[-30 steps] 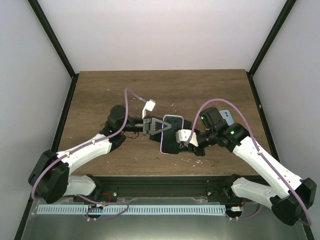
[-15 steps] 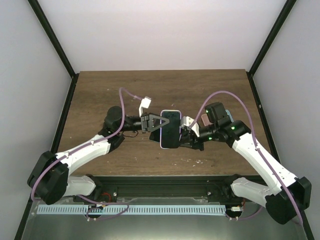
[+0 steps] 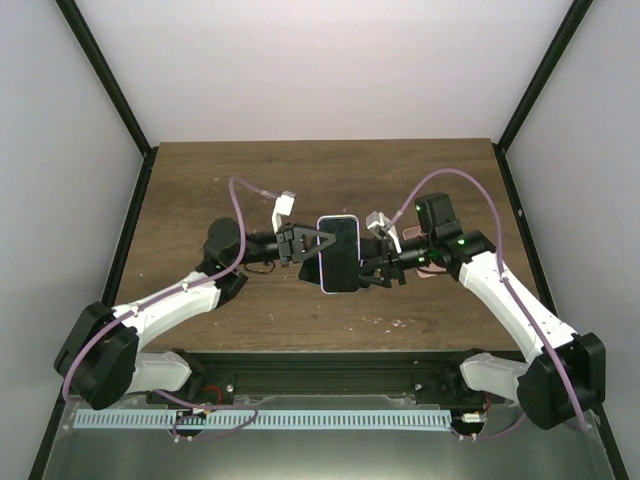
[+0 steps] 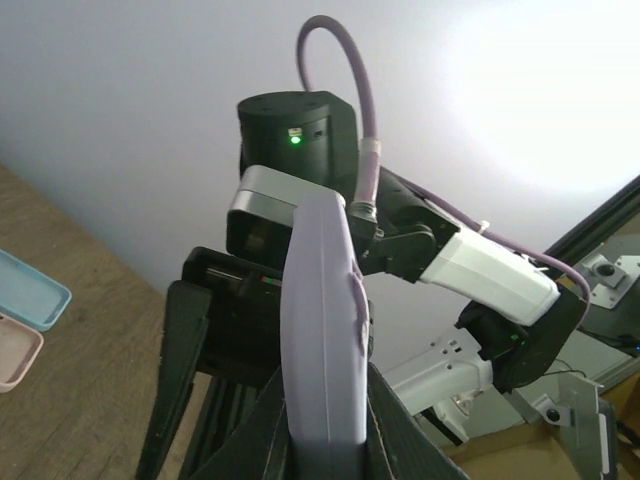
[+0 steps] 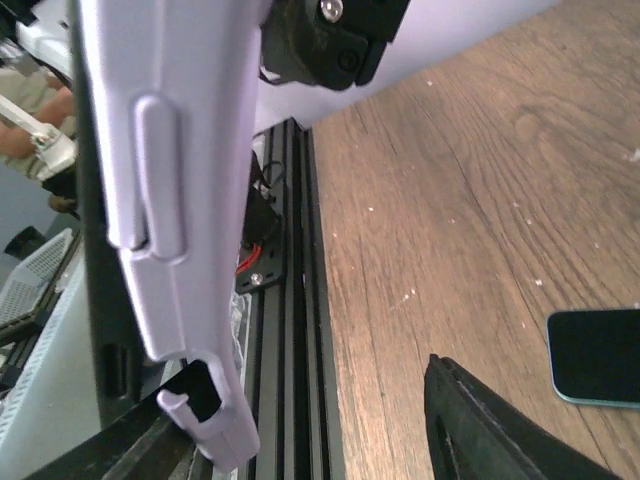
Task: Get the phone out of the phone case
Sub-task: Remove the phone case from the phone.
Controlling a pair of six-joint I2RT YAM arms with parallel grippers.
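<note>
Next, my right gripper grabs the lilac case by its lower edge [image 3: 352, 290] [image 5: 222, 425]. That leaves the phone inside free to slide out.
The phone [image 3: 341, 250], dark screen up, sits in a lilac case [image 3: 325, 262] and is held above the table between both arms. My left gripper [image 3: 306, 245] is shut on the case's left edge; in the left wrist view the case [image 4: 325, 340] stands edge-on, clamped between the jaws of that gripper [image 4: 328, 440]. My right gripper [image 3: 376, 260] is at the case's right edge. In the right wrist view the case [image 5: 170, 200] lies against one side of the right gripper [image 5: 300, 425], whose jaws stand wide apart with one dark finger [image 5: 480, 425] well clear of it.
A dark phone with a teal edge [image 5: 595, 368] lies on the wooden table [image 3: 330, 180] under the right arm. A blue case [image 4: 30, 290] and a pink case [image 4: 14, 352] lie beside it. The black rail [image 5: 300, 300] runs along the near edge.
Both arms moved away from the near edge and raised the cased phone. The right gripper opened at the case's right edge; the left gripper kept its hold.
</note>
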